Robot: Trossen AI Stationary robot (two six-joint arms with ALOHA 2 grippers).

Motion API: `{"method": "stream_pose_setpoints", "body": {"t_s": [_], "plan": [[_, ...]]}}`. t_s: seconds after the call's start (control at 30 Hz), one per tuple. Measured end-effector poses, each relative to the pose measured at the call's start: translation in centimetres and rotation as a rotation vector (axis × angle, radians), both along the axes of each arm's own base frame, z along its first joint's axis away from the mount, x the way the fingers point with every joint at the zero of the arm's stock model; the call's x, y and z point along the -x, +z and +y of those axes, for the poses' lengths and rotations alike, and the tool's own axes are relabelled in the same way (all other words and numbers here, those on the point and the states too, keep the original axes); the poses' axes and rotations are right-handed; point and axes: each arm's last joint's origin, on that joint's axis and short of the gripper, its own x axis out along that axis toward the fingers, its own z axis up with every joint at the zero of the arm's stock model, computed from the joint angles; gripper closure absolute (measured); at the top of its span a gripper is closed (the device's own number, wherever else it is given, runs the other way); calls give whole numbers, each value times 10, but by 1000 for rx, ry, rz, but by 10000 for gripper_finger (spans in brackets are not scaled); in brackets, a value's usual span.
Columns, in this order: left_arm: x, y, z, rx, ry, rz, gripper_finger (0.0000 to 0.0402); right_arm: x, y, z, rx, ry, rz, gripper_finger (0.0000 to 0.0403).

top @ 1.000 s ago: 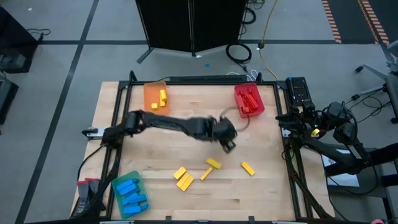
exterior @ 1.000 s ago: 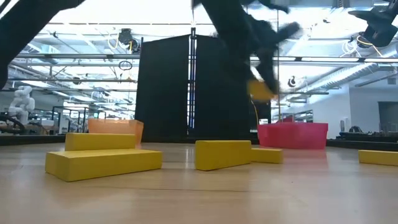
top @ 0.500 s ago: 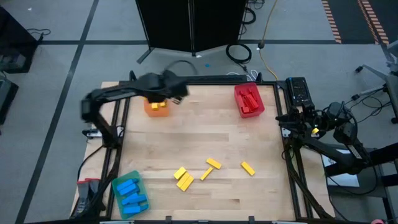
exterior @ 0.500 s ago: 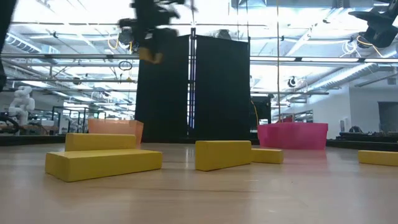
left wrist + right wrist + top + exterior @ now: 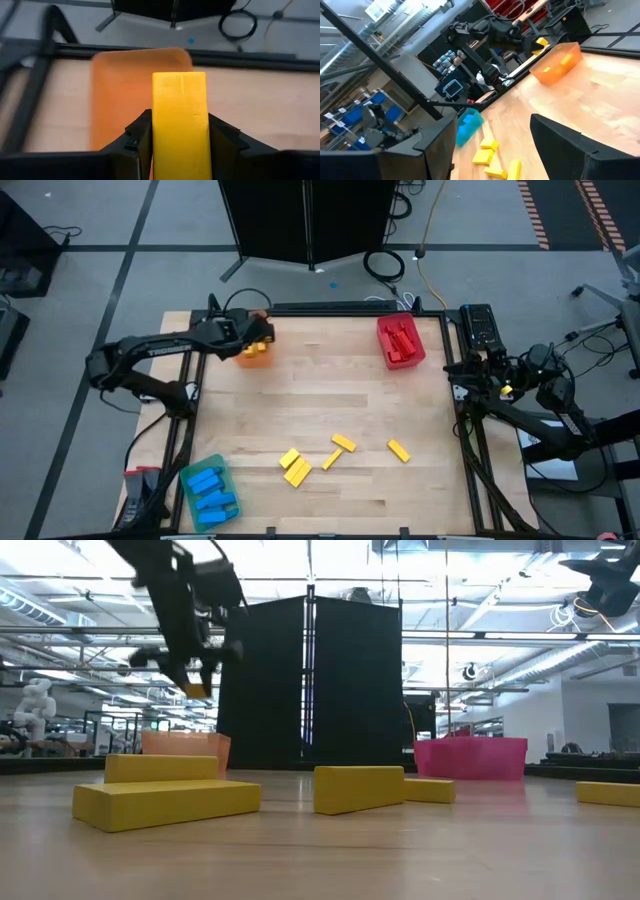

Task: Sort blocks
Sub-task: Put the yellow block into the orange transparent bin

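The yellow block (image 5: 180, 125) would drop from too high if I opened now, so my left gripper needs to keep holding the block and lower it about 9 cm toward the orange tray (image 5: 122, 95) before letting go.
My left gripper (image 5: 260, 332) hangs over the orange tray (image 5: 250, 345) at the table's far left, shut on a yellow block (image 5: 180, 120). In the low view that block (image 5: 196, 690) shows under the gripper (image 5: 190, 665), well above the tray (image 5: 185, 743). Other yellow blocks (image 5: 255, 352) lie in the orange tray. Several loose yellow blocks (image 5: 320, 458) lie flat on the table near its front. My right gripper (image 5: 492, 122) stays off the table's right edge (image 5: 500, 385), open and holding nothing. My left gripper pinches the yellow block by its two long sides (image 5: 156, 140) between its two fingers (image 5: 137, 137). The fingers slant downward and run along the block, whose free end (image 5: 179, 82) sticks out past the fingertips. The block is lifted clear, over the orange tray.
A red tray (image 5: 400, 340) with red blocks stands at the far right. A teal tray (image 5: 210, 488) with blue blocks sits at the near left corner. A dark frame rail (image 5: 330, 308) runs along the table's far edge. Bare wood lies in the table's middle (image 5: 330, 390).
My left gripper has swung from the table's middle toward the far left corner, carrying the yellow block clear of the table, and has rolled on the way. It now stands over the orange tray, still shut on the block.
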Motion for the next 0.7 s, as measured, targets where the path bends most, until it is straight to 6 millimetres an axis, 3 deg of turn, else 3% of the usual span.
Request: {"method": "stream_pose_setpoints", "body": {"t_s": [0.43, 0.7], "plan": [[-7, -68, 36, 176, 179, 59, 266, 0, 0, 0, -23, -3, -1, 154], [-2, -79, 48, 198, 221, 99, 266, 0, 0, 0, -50, -2, -3, 154]]}}
